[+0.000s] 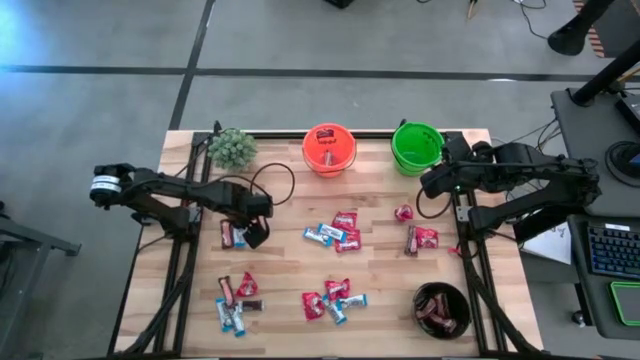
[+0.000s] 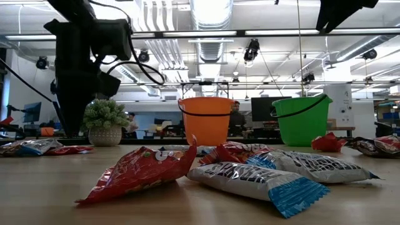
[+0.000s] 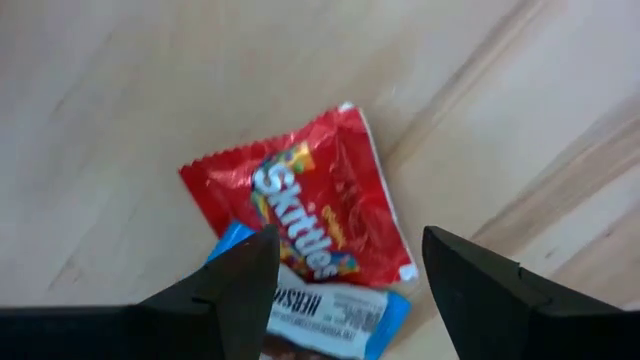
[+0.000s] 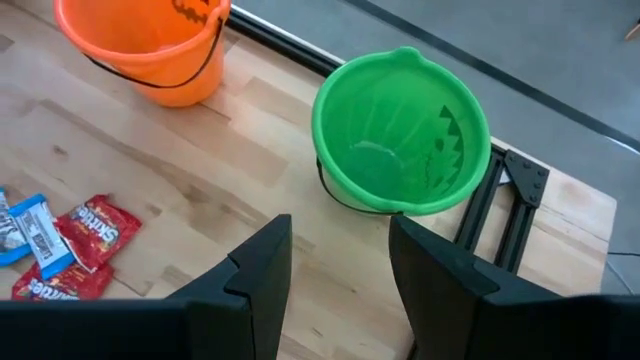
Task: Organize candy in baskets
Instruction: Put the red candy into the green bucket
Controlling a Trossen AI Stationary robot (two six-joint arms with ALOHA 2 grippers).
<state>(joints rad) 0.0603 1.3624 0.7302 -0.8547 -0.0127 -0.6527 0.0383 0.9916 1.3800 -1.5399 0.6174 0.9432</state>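
Note:
The left gripper grabs the red Skittles packet by its printed middle (image 3: 303, 212) next, to sort the packet into the green pail.
My left gripper (image 1: 250, 232) points down, open, low over two candies at the table's left. They are a red Skittles packet (image 3: 320, 200) and a blue-and-white bar (image 3: 330, 318) whose end lies on the packet's near edge. The fingers stand on either side of them and touch neither. My right gripper (image 4: 340, 260) hangs open and holds nothing, raised near the green pail (image 1: 417, 146). The orange pail (image 1: 329, 148) stands at the far middle. The black bowl (image 1: 441, 309) at the near right holds brown candies. More candy lies in clusters (image 1: 335, 235) on the table.
A fuzzy potted plant (image 1: 232, 147) stands at the far left. Other candy heaps lie at the near left (image 1: 237, 300), near middle (image 1: 333, 298) and right (image 1: 418, 237). Bare wood lies between the heaps. Black frame rails run along both side edges.

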